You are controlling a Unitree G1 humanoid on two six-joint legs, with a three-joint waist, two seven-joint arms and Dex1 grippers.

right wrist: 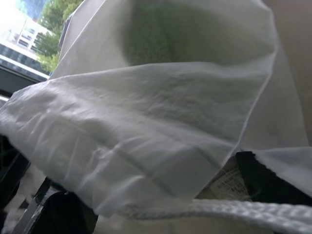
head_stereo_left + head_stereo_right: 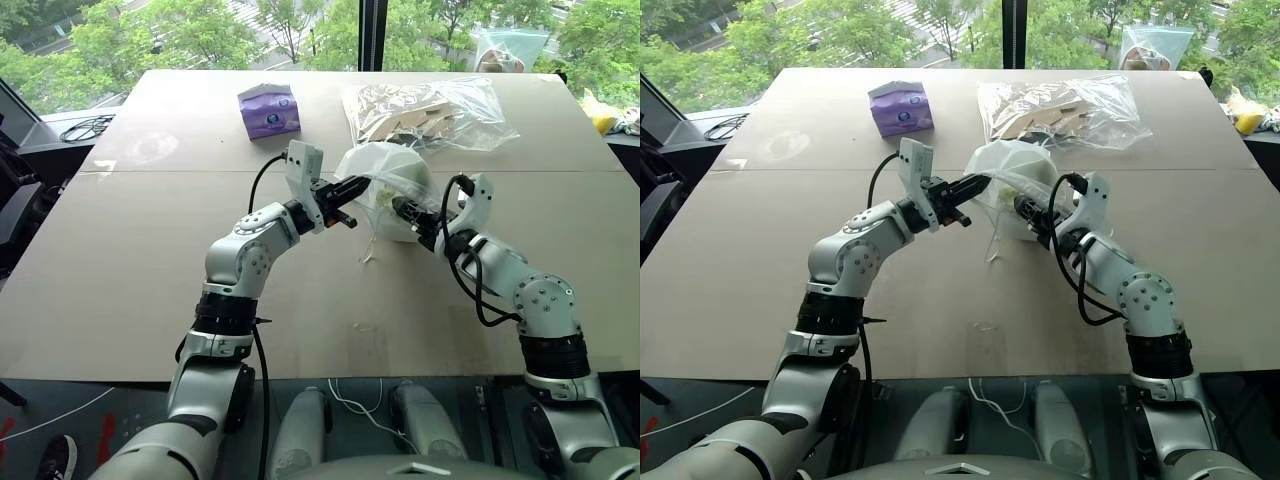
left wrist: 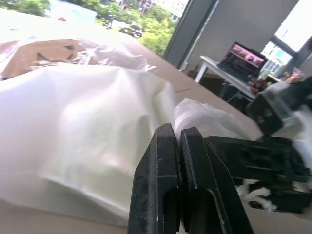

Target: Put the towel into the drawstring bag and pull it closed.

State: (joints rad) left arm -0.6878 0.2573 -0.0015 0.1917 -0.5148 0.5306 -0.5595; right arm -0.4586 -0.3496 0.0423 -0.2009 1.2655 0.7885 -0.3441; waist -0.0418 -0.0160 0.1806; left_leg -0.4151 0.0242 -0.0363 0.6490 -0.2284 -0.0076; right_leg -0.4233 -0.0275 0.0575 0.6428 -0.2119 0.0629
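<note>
My right gripper should pull the drawstring bag closed around the towel [image 1: 156,34], so next it should grab the other cord's loop at the bag's opening [image 1: 253,210].
The white translucent drawstring bag [image 2: 395,165] lies on its side at the middle of the table, mouth towards me. My left gripper [image 2: 358,186] is shut on the bag's rim from the left and holds it lifted. My right gripper [image 2: 405,210] reaches into the mouth from the right, its fingers [image 1: 51,212] spread open under the fabric. The light-green towel [image 1: 156,34] shows through the fabric inside the bag, past the right fingers. A white cord [image 1: 219,207] runs along the mouth, and another end [image 2: 372,250] dangles onto the table.
A purple tissue pack [image 2: 269,110] stands behind the left arm. A clear plastic bag of beige pieces [image 2: 425,112] lies just behind the drawstring bag. The table [image 2: 130,260] has open room on the left and in front. Its back edge meets the window.
</note>
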